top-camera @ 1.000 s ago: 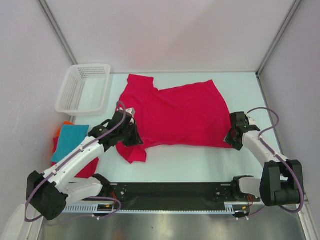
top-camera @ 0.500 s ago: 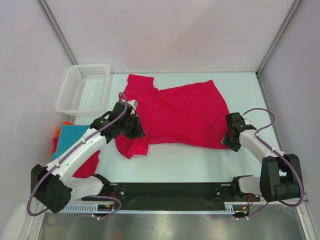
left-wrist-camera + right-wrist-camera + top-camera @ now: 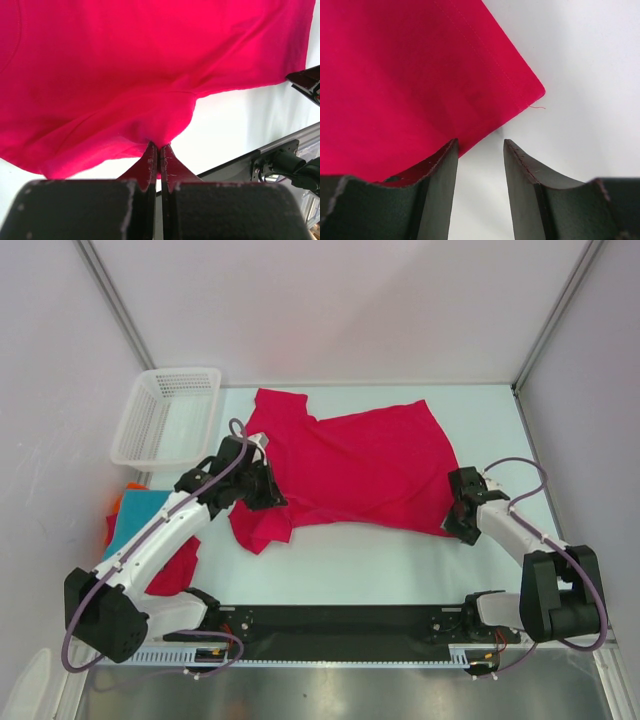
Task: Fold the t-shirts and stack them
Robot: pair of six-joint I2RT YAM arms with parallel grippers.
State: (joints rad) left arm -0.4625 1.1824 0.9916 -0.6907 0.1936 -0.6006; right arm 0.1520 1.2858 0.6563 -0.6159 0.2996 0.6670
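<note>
Next, my right gripper grabs the crimson-red t-shirt's near edge beside the hem corner to fold it over alongside my left gripper.
A large crimson-red t-shirt lies spread on the white table. My left gripper is shut on the shirt's near left part; in the left wrist view the cloth bunches at the closed fingertips. My right gripper is open at the shirt's near right corner; in the right wrist view the hem corner lies just ahead of the fingers, with nothing held. Folded teal, red and orange shirts lie stacked at the left.
A white mesh basket stands at the far left of the table. The black base rail runs along the near edge. White walls close in on the left, back and right.
My left gripper has moved away from me and slightly up with the shirt's near left part, drawing the sleeve in. My right gripper has shifted slightly left towards the shirt's corner.
</note>
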